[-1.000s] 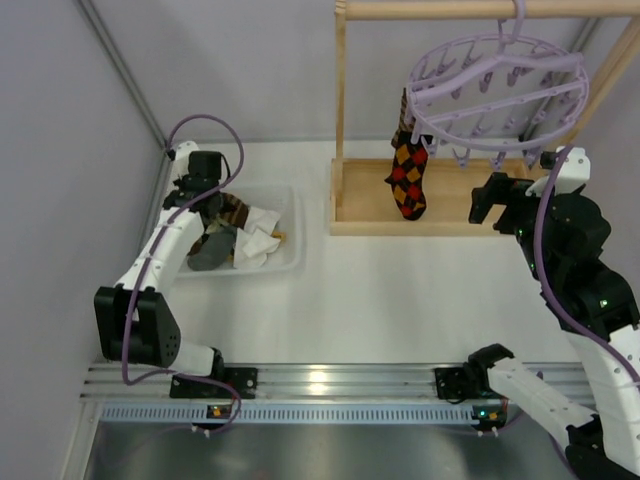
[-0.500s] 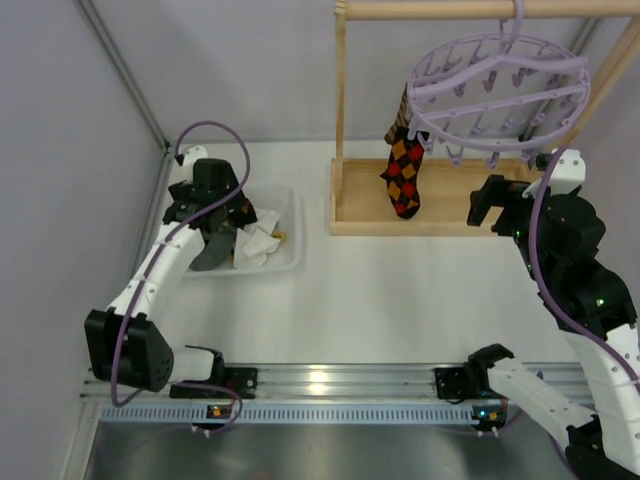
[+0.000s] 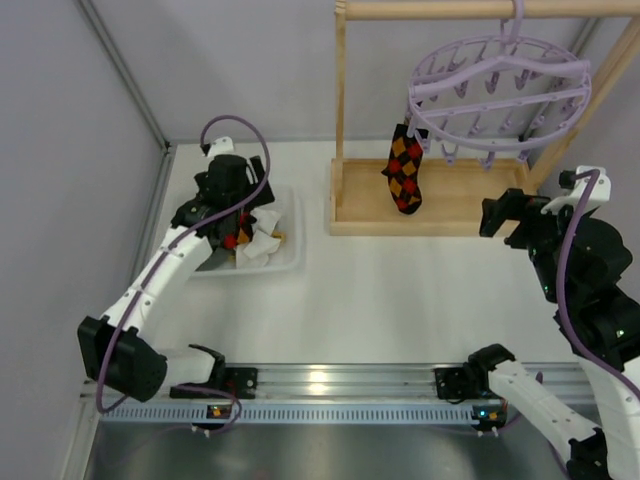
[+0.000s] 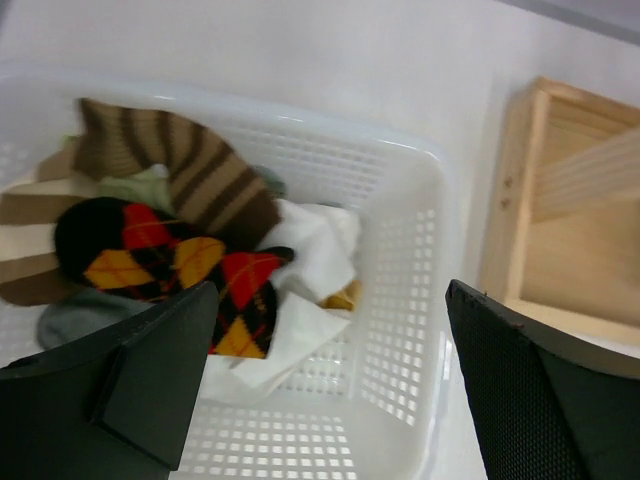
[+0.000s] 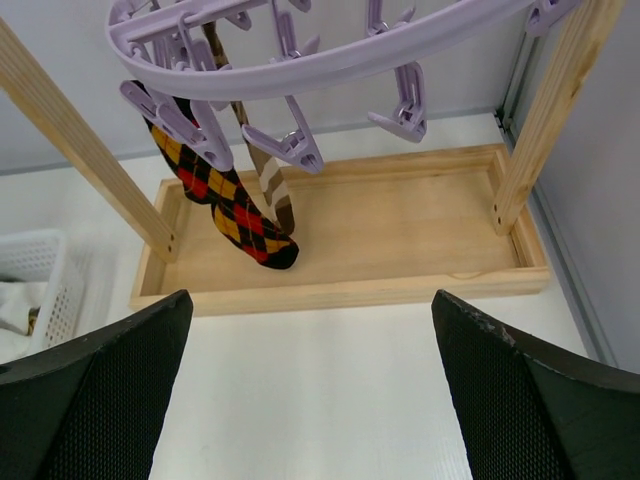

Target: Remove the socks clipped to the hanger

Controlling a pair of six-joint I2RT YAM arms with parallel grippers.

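I should next grip the diamond-patterned sock with my left gripper by its hanging lower part (image 3: 405, 188), away from the clip (image 3: 416, 126), so my right gripper can open the clip. Then the sock can be removed.
The lavender hanger (image 3: 497, 85) hangs from the wooden rack's top bar. A diamond-patterned sock (image 3: 404, 172) dangles from a clip on its left side. In the right wrist view the hanger (image 5: 300, 50) fills the top, with the diamond sock (image 5: 225, 205) and a brown striped sock (image 5: 272, 190) clipped behind it. My right gripper (image 5: 311, 300) is open and empty, high in front of the rack (image 3: 500, 215). My left gripper (image 4: 330, 290) is open and empty above a white basket (image 4: 420, 330). In the basket lie a diamond sock (image 4: 170, 260), a brown striped sock (image 4: 190, 170) and white socks (image 4: 320, 235).
The wooden rack (image 3: 340, 120) has upright posts and a shallow base tray (image 5: 400, 230) under the hanger. The basket (image 3: 290, 255) sits left of the rack, near the left wall. A grey sock (image 4: 70, 315) and a yellow one (image 4: 345, 297) also lie in it.
My left gripper has opened over the basket and a diamond sock now lies there. The left wrist rose and shifted right. The right arm drew back slightly.
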